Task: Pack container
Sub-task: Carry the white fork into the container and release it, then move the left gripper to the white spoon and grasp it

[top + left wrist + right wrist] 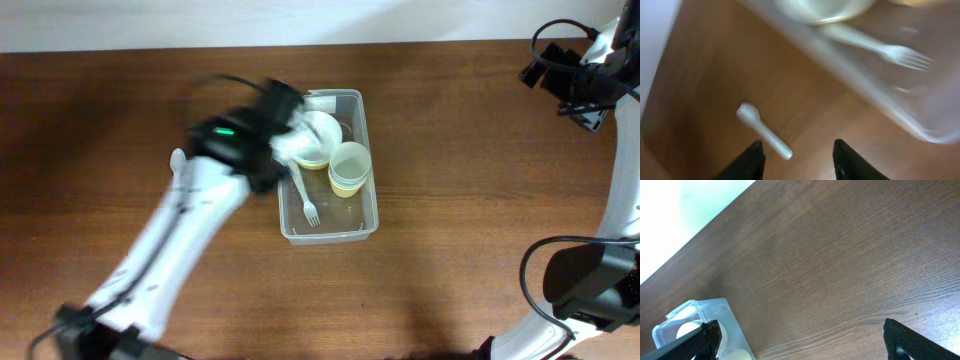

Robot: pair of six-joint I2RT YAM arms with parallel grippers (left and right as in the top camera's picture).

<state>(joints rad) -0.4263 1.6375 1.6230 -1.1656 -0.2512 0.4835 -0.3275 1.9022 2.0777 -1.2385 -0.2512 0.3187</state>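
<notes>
I will next pick up the white spoon [763, 131] with my left gripper by its handle near the spoon's bowl, so the spoon's bowl stays free to pack into the container.
The clear plastic container [365, 225] sits mid-table and holds stacked pale bowls [322, 133], a yellow-green cup [349, 167] and a white fork [306, 197]. My left arm [238, 135] is motion-blurred at the container's left side. In the left wrist view, my left gripper [797, 146] is open and empty above the table. A white spoon [763, 131] lies on the wood just ahead of its fingers, and the container wall [900, 107] and fork [892, 51] are beyond. My right gripper [802, 332] is open and empty, raised at the far right [575, 80]. It sees a container corner [705, 311].
The white spoon [178, 160] lies on the brown wooden table left of the container, partly beside the left arm. The table's back edge meets a white wall [300, 20]. The right arm's base and cables [585, 285] stand at the front right.
</notes>
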